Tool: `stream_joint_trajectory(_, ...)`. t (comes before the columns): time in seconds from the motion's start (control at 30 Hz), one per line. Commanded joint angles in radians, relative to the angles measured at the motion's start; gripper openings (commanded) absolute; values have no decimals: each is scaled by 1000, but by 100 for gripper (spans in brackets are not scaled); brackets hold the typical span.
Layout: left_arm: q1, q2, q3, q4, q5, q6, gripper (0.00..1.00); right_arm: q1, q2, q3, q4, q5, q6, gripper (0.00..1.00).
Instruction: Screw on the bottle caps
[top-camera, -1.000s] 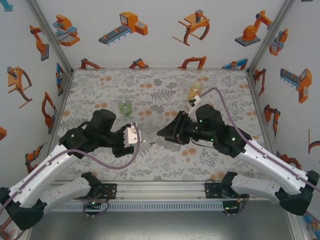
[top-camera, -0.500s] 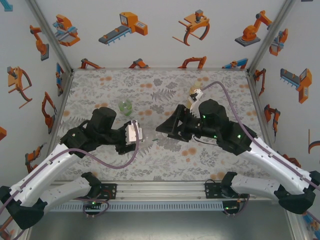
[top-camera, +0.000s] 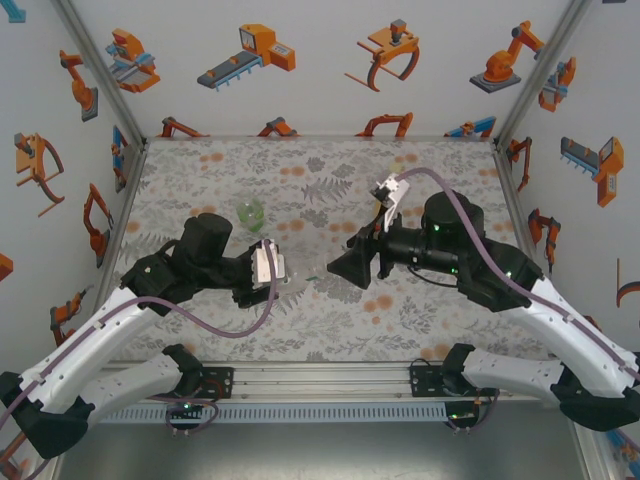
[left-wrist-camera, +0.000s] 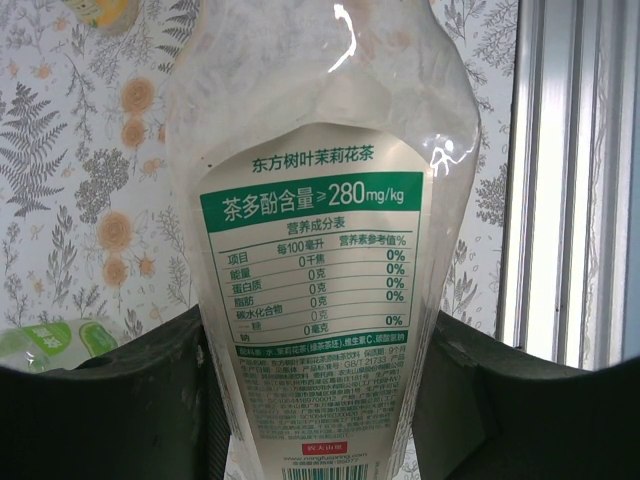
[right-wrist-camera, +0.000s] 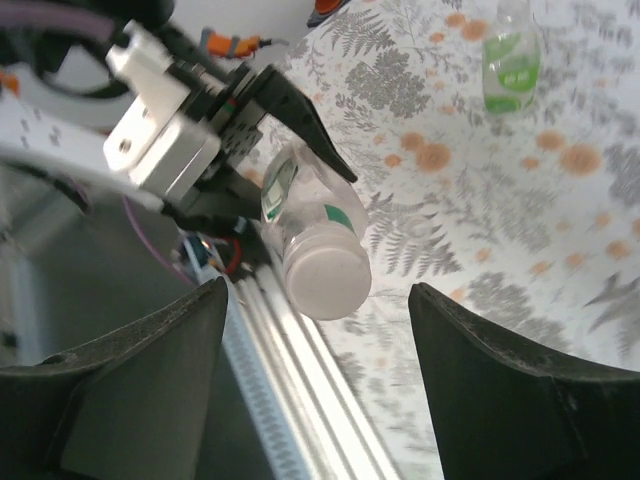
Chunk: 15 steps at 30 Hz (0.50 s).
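I will next grab the whitish cap (right-wrist-camera: 325, 278) by its sides with my right gripper, facing the neck end-on, and then turn my wrist to screw the cap on.
My left gripper (top-camera: 276, 270) is shut on the clear bottle (left-wrist-camera: 320, 250) with the green-white label, gripping its lower body with a finger on each side. The bottle lies roughly level above the table, its neck pointing at my right gripper (top-camera: 340, 268). A whitish cap (right-wrist-camera: 325, 278) sits on its neck. My right gripper (right-wrist-camera: 318, 335) is open just short of that cap, its fingers (right-wrist-camera: 130, 380) wide apart and empty. The squat green-tinted bottle (top-camera: 250, 212) stands behind the left gripper and is also visible as the green bottle (right-wrist-camera: 510, 55). A yellowish bottle's lower end (left-wrist-camera: 100, 10) peeks in at the frame edge.
The floral table (top-camera: 320, 170) is walled on three sides. A metal rail (top-camera: 320, 380) runs along the near edge, below the held bottle. The right arm's wrist camera mount (top-camera: 388, 190) sticks up over the back right of the table.
The right wrist has rolled and its arm has drawn back slightly to the right, away from the cap. The left gripper has held the clear bottle almost still.
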Motion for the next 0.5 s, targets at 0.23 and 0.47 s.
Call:
stream_joint_trajectory(0.23,-6,-4,32,10,73,-2,0,1,63,96,-159,-255,-751,62)
stream_joint_trajectory(0.47,-7,-7,40,3,80,-3,0,1,97,81,-105,-301,-785,60)
